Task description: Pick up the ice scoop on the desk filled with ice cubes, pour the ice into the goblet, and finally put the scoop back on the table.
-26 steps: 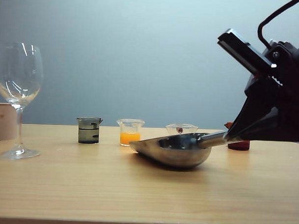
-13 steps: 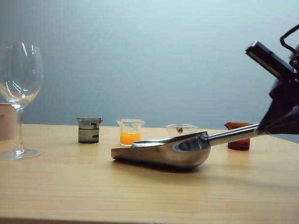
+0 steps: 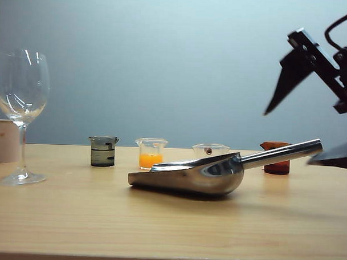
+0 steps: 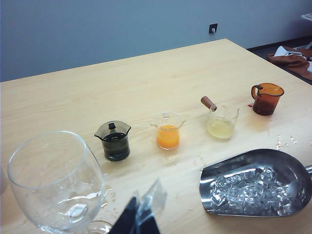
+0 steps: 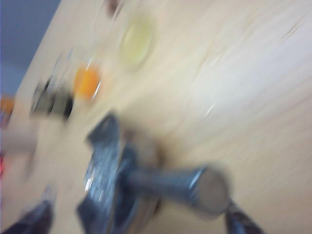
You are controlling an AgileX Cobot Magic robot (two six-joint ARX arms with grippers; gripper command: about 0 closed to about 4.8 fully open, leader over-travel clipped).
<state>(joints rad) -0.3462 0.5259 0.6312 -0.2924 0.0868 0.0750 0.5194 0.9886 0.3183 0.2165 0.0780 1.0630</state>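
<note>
My right gripper is going to grab the ice scoop by its handle (image 3: 284,154) next. It should then pour the ice cubes into the goblet (image 3: 20,102).
The ice scoop (image 3: 195,173) lies on the table (image 3: 159,221), its handle (image 3: 281,152) pointing up to the right. In the left wrist view the ice scoop (image 4: 258,183) holds the ice cubes (image 4: 248,190). The goblet (image 3: 20,102) stands upright at the far left, and the goblet (image 4: 53,180) shows no ice in its bowl. My right gripper (image 3: 287,138) is open, with one finger above and one below the handle's end, touching neither. The right wrist view is blurred: the gripper (image 5: 136,224) straddles the handle (image 5: 170,187). My left gripper (image 4: 139,219) is shut and empty beside the goblet.
A row of small vessels stands behind the scoop: a dark beaker (image 3: 103,151), an orange-filled beaker (image 3: 150,154), a clear beaker (image 3: 210,149) and an amber cup (image 3: 277,159). A beige cup (image 3: 4,140) sits behind the goblet. Water drops (image 4: 282,142) spot the wood.
My right gripper swung to the right, then opened and let go of the handle. The scoop now rests on the table. The left arm kept still.
</note>
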